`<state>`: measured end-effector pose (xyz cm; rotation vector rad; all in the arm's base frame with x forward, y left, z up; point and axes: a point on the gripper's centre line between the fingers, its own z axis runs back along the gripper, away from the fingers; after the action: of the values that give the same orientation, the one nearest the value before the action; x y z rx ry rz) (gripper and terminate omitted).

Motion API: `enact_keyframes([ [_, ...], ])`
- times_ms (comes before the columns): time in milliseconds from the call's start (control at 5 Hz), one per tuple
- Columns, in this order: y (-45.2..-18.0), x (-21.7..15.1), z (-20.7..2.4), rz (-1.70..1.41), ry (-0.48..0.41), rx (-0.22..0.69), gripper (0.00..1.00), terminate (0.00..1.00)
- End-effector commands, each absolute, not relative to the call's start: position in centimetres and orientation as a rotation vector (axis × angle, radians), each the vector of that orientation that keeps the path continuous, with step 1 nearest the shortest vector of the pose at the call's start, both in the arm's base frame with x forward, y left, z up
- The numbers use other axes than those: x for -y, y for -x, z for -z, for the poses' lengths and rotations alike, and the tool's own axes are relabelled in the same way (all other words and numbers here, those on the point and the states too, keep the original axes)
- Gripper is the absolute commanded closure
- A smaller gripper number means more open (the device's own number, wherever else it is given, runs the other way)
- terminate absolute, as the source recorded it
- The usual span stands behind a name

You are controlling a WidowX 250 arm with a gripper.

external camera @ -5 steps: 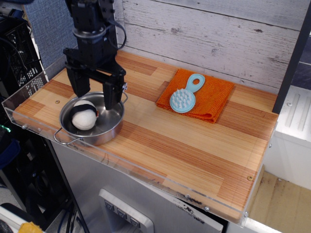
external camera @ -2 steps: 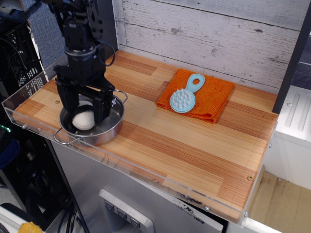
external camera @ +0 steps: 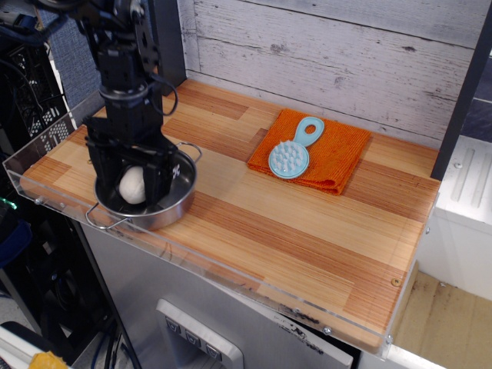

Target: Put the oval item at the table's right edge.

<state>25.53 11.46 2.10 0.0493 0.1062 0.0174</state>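
Note:
I need to grab the white oval item around its rounded middle [external camera: 132,185] with my gripper next, and then I will put the item at the table's right edge.
The oval item [external camera: 132,185], a white fuzzy egg-shaped ball, lies inside a shallow metal pan [external camera: 173,201] at the left end of the wooden table [external camera: 307,231]. Its black band is hidden. My black gripper [external camera: 131,184] has come down into the pan with one finger on each side of the ball. The fingers stand apart and I cannot tell whether they touch it. The table's right edge [external camera: 419,254] is far from the gripper.
An orange cloth [external camera: 330,154] lies at the back middle with a light-blue bristled brush [external camera: 290,156] on it. A clear acrylic rim [external camera: 231,269] runs along the table's front and left edges. A dark post [external camera: 461,100] stands at the back right.
The gripper has moved left and down into the pan, from above the ball to straddling it. The ball has stayed in the pan.

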Motion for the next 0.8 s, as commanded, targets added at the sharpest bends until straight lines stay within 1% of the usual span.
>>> enact_keyframes([
  [0,-26.2,-12.0,-2.4,-0.029,-0.064,-0.101,1.0,0.0],
  [200,-26.5,-11.6,-3.7,-0.028,-0.053,-0.062,1.0,0.0],
  [400,-27.2,-10.8,-6.6,-0.027,-0.046,0.016,1.0,0.0],
  [600,-28.5,-8.8,-11.4,-0.031,-0.025,0.135,1.0,0.0],
])
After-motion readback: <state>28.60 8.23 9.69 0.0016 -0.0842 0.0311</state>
